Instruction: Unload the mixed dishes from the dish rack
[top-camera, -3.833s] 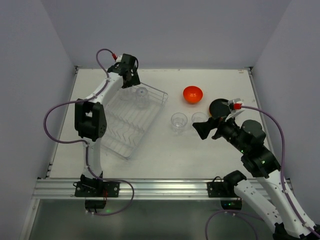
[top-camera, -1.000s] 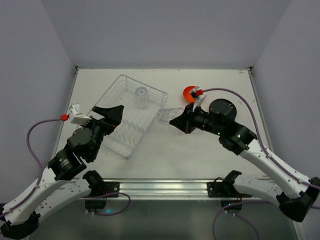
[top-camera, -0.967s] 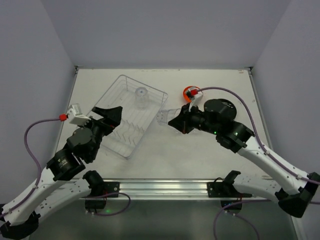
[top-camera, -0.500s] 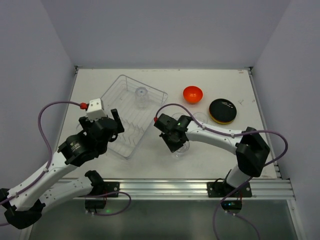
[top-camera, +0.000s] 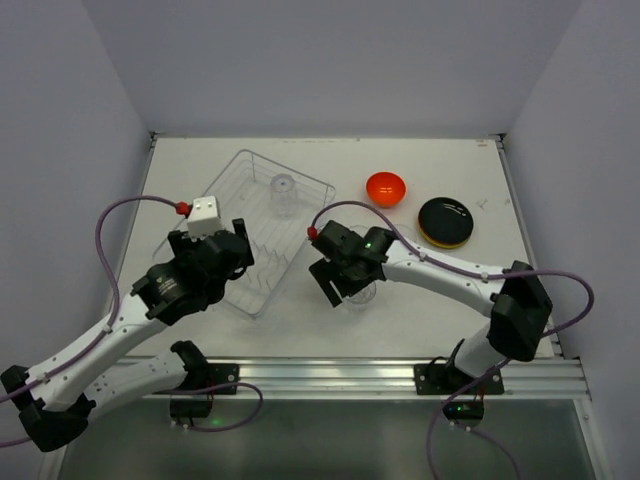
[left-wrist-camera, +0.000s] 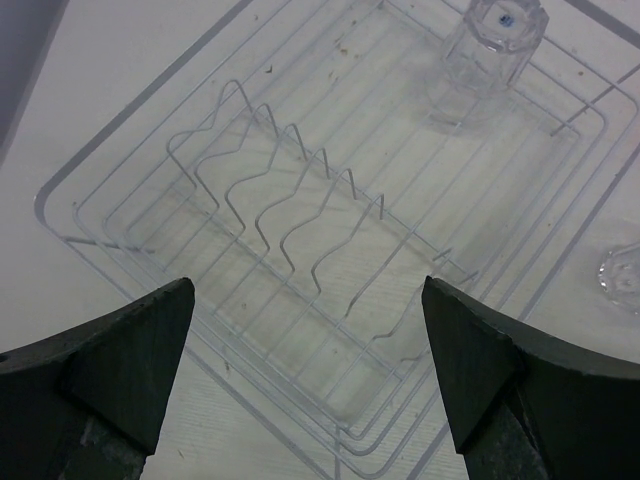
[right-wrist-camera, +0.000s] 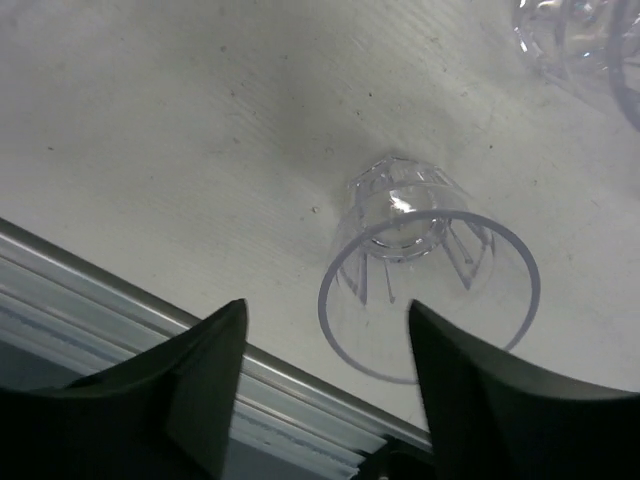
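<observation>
My left gripper grabs the clear glass in the dish rack by its base end (top-camera: 283, 185) next, so the glass's rim stays free for my right gripper.
The dish rack (top-camera: 268, 250) holds one clear glass (top-camera: 284, 189), which stands upside down at its far end and also shows in the left wrist view (left-wrist-camera: 494, 35). My left gripper (top-camera: 240, 245) is open and empty over the rack's near part (left-wrist-camera: 300, 230). My right gripper (top-camera: 335, 285) is open and empty. A clear glass (right-wrist-camera: 430, 285) stands upright on the table just beyond its fingertips, and also shows in the top view (top-camera: 362, 293). The orange-red bowl (top-camera: 385, 187) and the black plate (top-camera: 445, 221) sit on the table to the right.
Another clear glass (right-wrist-camera: 575, 40) stands on the table past the right gripper. Part of a glass (left-wrist-camera: 622, 275) shows outside the rack's right side. The table's metal front rail (right-wrist-camera: 150, 300) lies close under the right gripper. White walls bound the table.
My right gripper brought a glass from beside the rack to the table's front middle and has let it go there. My left arm moved in over the rack's near part.
</observation>
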